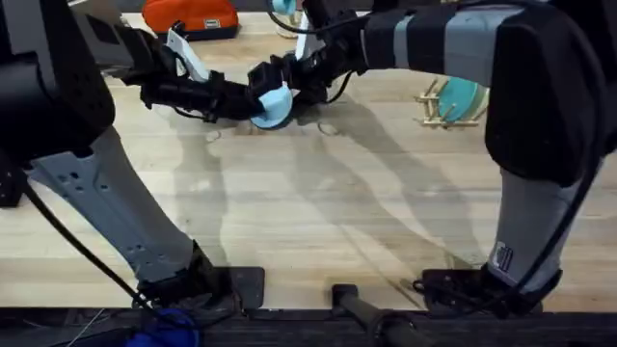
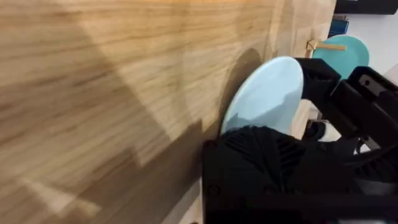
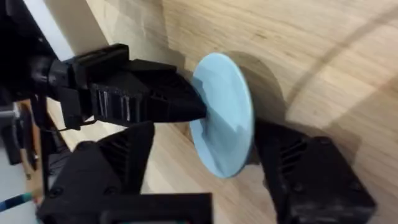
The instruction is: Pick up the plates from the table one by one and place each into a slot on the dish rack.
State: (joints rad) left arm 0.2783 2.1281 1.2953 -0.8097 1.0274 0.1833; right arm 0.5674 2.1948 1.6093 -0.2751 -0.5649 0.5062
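Observation:
My right gripper will take hold of the light blue plate by its rim (image 3: 247,124) next. I will then stand the plate in a slot on the dish rack.
A light blue plate (image 1: 273,104) (image 3: 224,118) is held on edge just above the table (image 1: 318,202) at the far middle. My left gripper (image 1: 253,96) (image 2: 249,134) reaches in from the left and is shut on the plate's rim. Coming from the other side, my right gripper (image 1: 291,75) (image 3: 208,134) is open, with one finger on each side of the same plate (image 2: 267,93). The dish rack (image 1: 439,104) stands to the right with a teal plate (image 1: 461,96) (image 2: 342,53) upright in a slot.
An orange object (image 1: 190,14) lies at the table's far edge, behind the left arm. Both arms cross over the far middle of the table. Bare wood stretches between the arm bases and the grippers.

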